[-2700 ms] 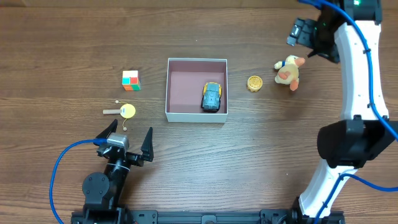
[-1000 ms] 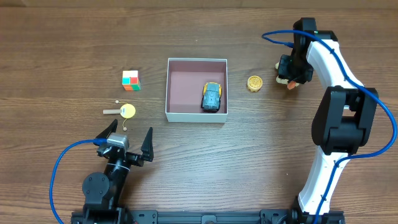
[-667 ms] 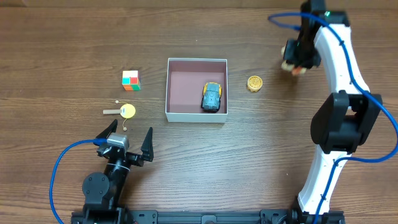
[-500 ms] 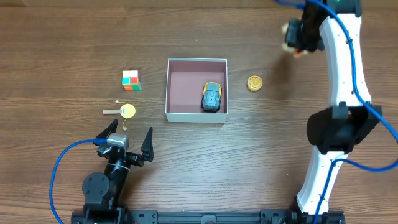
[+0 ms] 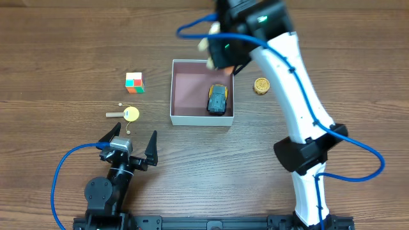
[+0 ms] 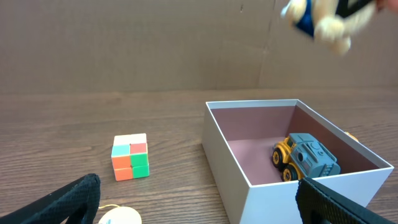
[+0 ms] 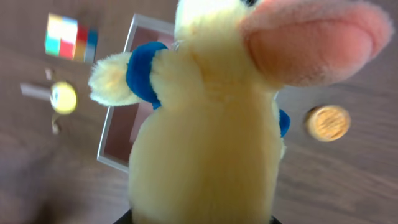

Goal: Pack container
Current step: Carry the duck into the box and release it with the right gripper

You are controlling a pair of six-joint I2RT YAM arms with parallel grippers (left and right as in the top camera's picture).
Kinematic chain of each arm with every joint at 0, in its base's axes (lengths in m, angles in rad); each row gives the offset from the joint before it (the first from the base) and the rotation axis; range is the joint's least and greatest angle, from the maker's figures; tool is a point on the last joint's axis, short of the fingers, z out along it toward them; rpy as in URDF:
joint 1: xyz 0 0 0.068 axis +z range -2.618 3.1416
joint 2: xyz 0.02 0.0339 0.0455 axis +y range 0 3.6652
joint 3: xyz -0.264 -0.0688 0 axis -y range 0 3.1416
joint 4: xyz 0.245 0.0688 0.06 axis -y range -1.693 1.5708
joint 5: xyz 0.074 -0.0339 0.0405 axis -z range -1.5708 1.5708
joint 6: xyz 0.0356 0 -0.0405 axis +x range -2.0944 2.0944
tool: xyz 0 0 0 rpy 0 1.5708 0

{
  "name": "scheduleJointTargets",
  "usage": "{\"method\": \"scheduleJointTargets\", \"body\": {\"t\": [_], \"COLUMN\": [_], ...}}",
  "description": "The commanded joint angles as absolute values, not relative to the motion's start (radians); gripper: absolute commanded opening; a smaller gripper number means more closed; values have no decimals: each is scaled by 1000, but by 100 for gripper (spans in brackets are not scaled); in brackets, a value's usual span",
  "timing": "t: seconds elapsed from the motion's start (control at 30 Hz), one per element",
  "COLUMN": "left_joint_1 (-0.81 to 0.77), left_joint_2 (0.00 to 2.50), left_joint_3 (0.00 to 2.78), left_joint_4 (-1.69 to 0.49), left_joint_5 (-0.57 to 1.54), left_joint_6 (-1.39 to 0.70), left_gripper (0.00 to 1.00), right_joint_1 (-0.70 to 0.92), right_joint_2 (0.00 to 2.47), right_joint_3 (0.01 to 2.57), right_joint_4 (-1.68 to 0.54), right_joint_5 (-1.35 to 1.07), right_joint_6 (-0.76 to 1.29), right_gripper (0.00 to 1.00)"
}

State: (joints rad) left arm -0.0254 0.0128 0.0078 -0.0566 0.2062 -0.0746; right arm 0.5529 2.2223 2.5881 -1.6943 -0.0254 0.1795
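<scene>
The duck [image 7: 205, 124] is still high above the container's inside, so the right gripper should keep holding it and first lower about 7 cm and move about 3 cm to the left, then let go. If it opened now, the duck would drop into the container from higher up.
The container [image 5: 202, 119], a shallow white box with a mauve floor, sits mid-table with a blue-and-yellow toy truck [image 5: 218, 99] in its right half. My right gripper [image 5: 220, 48] hovers over the box's far right corner, shut on a yellow plush duck [image 7: 205, 124] with an orange beak and blue collar. That duck fills the right wrist view and hangs high at the top right of the left wrist view [image 6: 317, 18]. Down at the near left, my left gripper [image 5: 131, 138] rests open and holds nothing.
A colourful cube [image 5: 134, 82] and a yellow disc on a stick [image 5: 130, 114] lie left of the box. A round gold token [image 5: 261, 85] lies just right of it. The right arm reaches across the table's right half.
My right arm lifted the duck off the table at the far right and swung it left to above the box's far right corner. The left arm stayed still.
</scene>
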Motion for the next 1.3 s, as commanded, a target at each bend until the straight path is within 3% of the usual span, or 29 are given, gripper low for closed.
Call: {"method": "scheduleJointTargets", "body": {"t": [0.0,0.3,0.57,0.73,0.83,1.07,1.27], "left_joint_1": [-19,-19,-19,-19,-19,-19,-19], "left_joint_2": [4,4,4,4,4,4,4], "left_joint_3": [5,5,5,5,5,5,5], "left_joint_4": [-56,-56,-56,-56,-56,-56,-56], "left_joint_5": [210,210,210,210,210,210,210], "left_joint_6": [-67,-67,-67,-67,-67,-67,-67], "left_gripper": [100,100,100,100,100,100,100], "right_joint_1": [587,606,599,599,599,579,505], "right_joint_2": [2194,2202,2229,2242,2242,2242,2241], "right_joint_3": [2498,2341,2317,2316,2316,2316,2346], "right_joint_4": [-1694,-1603,-1491,-1488,-1478,-1443,-1456], "right_joint_5": [-3,-2,-6,-5,-2,3,177], "right_joint_6": [182,177,155,155,155,156,263], "right_gripper": [25,28,39,58,77,99,100]}}
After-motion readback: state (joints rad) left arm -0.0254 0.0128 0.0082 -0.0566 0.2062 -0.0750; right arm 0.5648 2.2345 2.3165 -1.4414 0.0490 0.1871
